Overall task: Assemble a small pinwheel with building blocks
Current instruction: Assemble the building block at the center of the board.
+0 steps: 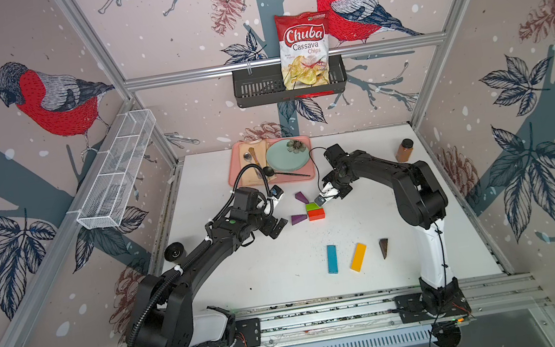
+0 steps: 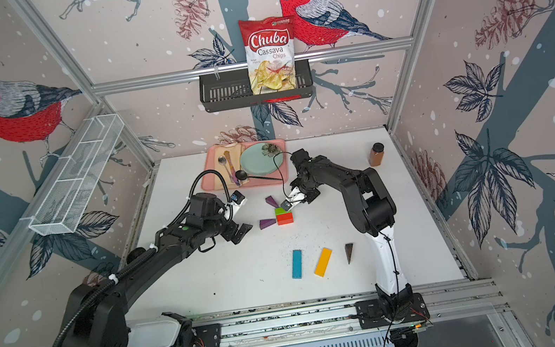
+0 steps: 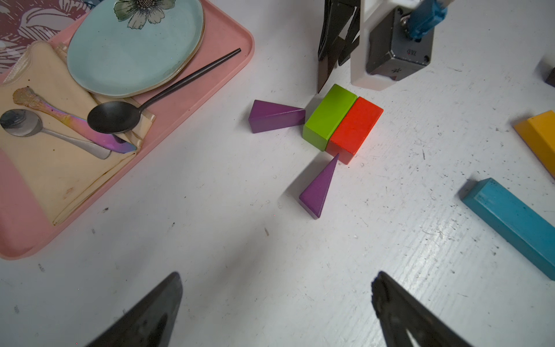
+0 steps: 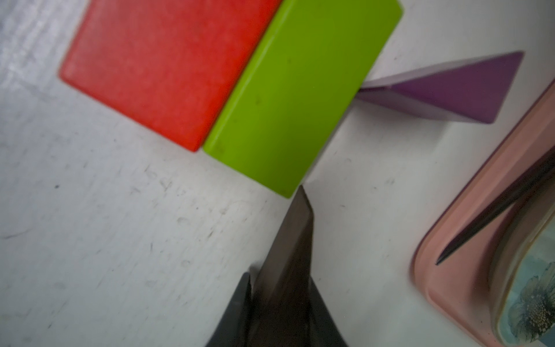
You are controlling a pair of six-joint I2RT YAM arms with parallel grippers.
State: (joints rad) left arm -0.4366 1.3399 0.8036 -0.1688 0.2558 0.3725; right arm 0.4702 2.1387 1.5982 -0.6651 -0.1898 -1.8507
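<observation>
The dark brown wedge is low over empty table with its tip at the green brick's corner, so it would land, and the right gripper should release it now.
The green brick (image 1: 313, 206) and red brick (image 1: 316, 214) lie side by side as a square mid-table. One purple wedge (image 1: 301, 197) lies just behind the green brick. Another purple wedge (image 1: 298, 219) points at the red brick from the left. My right gripper (image 4: 282, 288) is shut on a dark brown wedge (image 4: 288, 240) whose tip sits at the green brick's (image 4: 300, 90) corner. My left gripper (image 3: 277, 279) stands open and empty, left of the bricks. The blue bar (image 1: 332, 259), yellow bar (image 1: 358, 257) and a second brown wedge (image 1: 384, 247) lie apart near the front.
A pink tray (image 1: 309, 173) with a plate and cutlery stands at the back, close behind the bricks. A brown jar (image 1: 404, 150) is at the back right. A black wall basket (image 1: 257, 90) holds a chips bag, and a white wire basket (image 1: 117, 171) hangs left.
</observation>
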